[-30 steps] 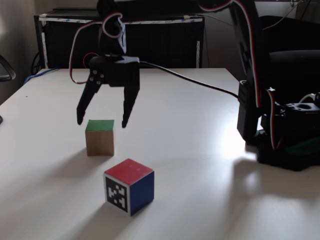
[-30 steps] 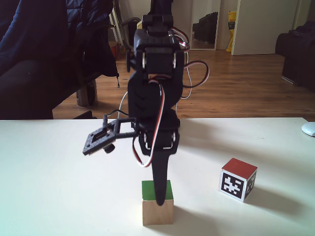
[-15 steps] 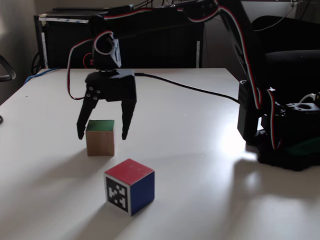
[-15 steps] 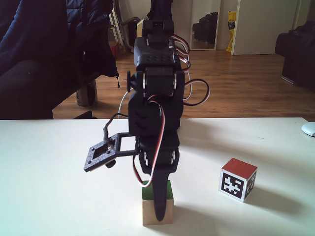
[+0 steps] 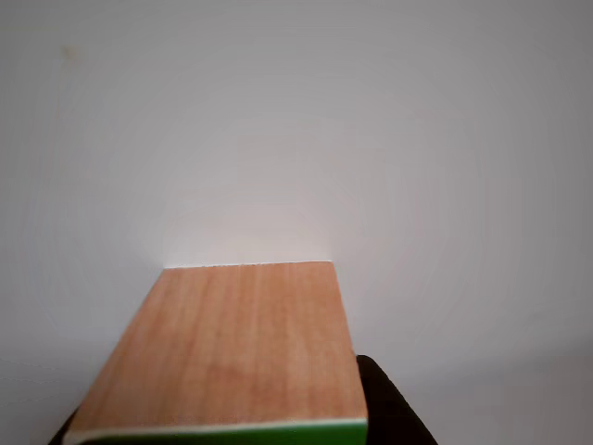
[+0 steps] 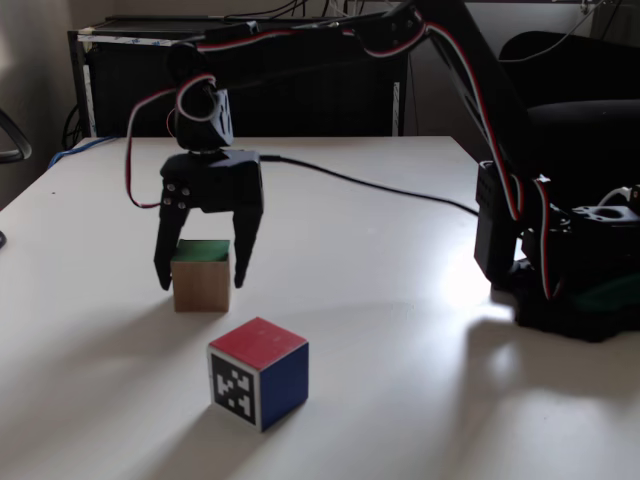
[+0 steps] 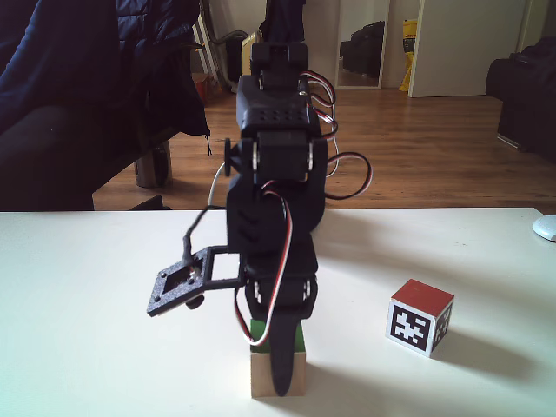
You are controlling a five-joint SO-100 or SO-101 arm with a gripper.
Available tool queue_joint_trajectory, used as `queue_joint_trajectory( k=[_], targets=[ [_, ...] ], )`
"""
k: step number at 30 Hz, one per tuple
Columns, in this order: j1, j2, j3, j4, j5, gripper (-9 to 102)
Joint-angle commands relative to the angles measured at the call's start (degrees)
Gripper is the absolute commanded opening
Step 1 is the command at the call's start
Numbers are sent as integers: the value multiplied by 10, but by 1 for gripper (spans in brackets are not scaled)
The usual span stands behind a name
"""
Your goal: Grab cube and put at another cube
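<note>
Next, the gripper grabs the green-topped cube's opposite sides beside its wooden side [image 5: 233, 345], to put it at another cube.
The cube [image 6: 200, 285] is pale wood with a green top and stands on the white table, left of centre in a fixed view. My gripper [image 6: 200, 281] is open and reaches down over it, one black finger on each side, with a small gap to the wood. From the other fixed view, the near finger [image 7: 281, 365] covers part of the cube [image 7: 261, 380]. In the other view the cube's wooden side [image 5: 232, 343] lies close below the camera, with a dark fingertip [image 5: 384, 413] beside it. Another cube [image 6: 258, 372], with a red top and a black-and-white marker face [image 7: 410, 326], stands apart nearer the front.
The arm's base [image 6: 570, 280] stands at the table's right, and a black cable [image 6: 380, 180] runs across the tabletop to the gripper. A dark cabinet [image 6: 300, 85] stands behind the table. A white object [image 7: 546, 228] sits at the right edge.
The gripper has come down from above the cube until its open fingers stand on both sides of it. Neither cube has moved.
</note>
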Motion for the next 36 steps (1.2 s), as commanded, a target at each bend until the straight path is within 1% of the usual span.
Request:
queue_joint_trajectory(
  k=[1,5,11,16,25,31,36],
  targets=[
    [-3,6,-26,4,3,26],
    [0,6,-30,4,8,21],
    [1,7,-33,8,11,20],
    [-21,47,-40,47,27,20],
    [-105,191,-26,120,79,20],
    [-178,258,16,138,121,20],
    [-231,284,42,149,152,21]
  ],
)
